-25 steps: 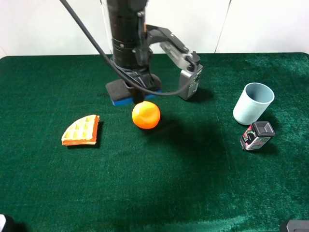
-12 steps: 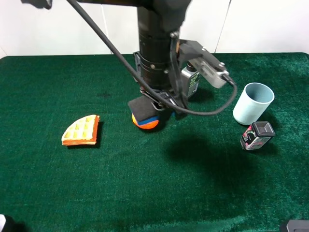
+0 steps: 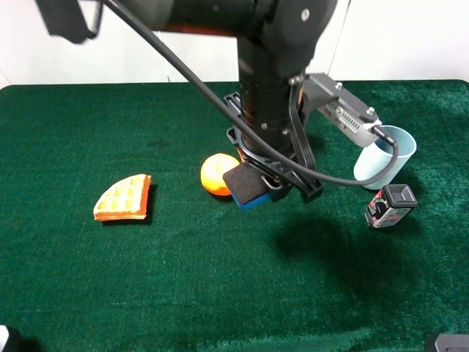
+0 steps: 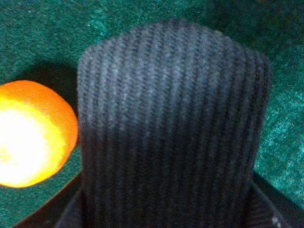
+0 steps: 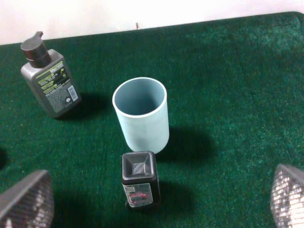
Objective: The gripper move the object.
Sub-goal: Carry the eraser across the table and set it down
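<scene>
I should keep holding the eraser with my left gripper and lower it about 10 cm first, then let go. The eraser's blue base (image 3: 254, 202) hangs tilted above the green cloth, so the eraser would drop if I opened my left gripper now.
The object is a whiteboard eraser (image 3: 242, 181) with a dark grey felt top and a thin blue base. My left gripper (image 3: 258, 191) is shut on it and holds it tilted above the green table, just right of the orange (image 3: 213, 173). The black left arm reaches across the middle from the upper left. In the left wrist view the eraser's felt (image 4: 171, 128) fills most of the frame, hiding the fingers, with the orange (image 4: 31, 133) beside it. My right gripper (image 5: 162, 172) is open and empty, its pads (image 5: 23, 202) wide apart near the table's front right.
An orange waffle wedge (image 3: 123, 196) lies at the left. A pale blue cup (image 3: 384, 155) stands at the right, with a small black-capped bottle (image 3: 390, 205) in front of it. A grey pump bottle (image 5: 50, 83) lies behind, hidden by the arm in the high view.
My left gripper has carried the raised eraser from behind the orange forward and right, over the orange. The right arm has not moved.
</scene>
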Robot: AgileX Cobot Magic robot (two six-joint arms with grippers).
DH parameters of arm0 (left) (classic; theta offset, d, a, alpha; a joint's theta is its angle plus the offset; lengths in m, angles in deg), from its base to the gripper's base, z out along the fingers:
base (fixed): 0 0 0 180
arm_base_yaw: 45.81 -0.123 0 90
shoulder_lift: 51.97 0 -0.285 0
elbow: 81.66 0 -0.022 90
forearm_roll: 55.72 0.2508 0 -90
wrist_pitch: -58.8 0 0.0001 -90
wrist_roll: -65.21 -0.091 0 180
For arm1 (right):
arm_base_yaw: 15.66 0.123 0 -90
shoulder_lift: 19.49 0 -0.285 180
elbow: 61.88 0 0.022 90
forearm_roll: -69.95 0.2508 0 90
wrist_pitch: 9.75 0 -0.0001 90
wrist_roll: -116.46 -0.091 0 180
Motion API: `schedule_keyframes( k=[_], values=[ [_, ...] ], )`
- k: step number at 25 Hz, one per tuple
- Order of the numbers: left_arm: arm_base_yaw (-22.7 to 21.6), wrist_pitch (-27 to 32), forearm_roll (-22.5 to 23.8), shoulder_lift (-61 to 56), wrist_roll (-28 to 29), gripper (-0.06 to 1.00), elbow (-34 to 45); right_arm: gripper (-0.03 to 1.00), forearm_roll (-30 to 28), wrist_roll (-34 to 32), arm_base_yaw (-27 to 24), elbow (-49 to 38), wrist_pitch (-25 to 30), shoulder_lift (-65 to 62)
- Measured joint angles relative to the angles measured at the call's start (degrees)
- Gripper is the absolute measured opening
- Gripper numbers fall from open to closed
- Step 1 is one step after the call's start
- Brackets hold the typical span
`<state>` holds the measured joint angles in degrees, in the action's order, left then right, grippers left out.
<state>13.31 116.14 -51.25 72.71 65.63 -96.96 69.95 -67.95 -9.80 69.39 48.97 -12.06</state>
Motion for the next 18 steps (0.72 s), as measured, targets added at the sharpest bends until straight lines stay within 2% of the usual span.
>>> schedule_keyframes(
  k=[6, 18],
  values=[
    [0.87, -0.63, -0.2, 3.82, 1.43, 0.58, 0.0, 0.7, 0.0, 0.0, 0.0, 0.0, 0.0, 0.0],
    [0.94, -6.48, -1.3, 8.97, 2.84, 0.58, 0.16, 0.7, 0.0, 0.0, 0.0, 0.0, 0.0, 0.0]
  ],
)
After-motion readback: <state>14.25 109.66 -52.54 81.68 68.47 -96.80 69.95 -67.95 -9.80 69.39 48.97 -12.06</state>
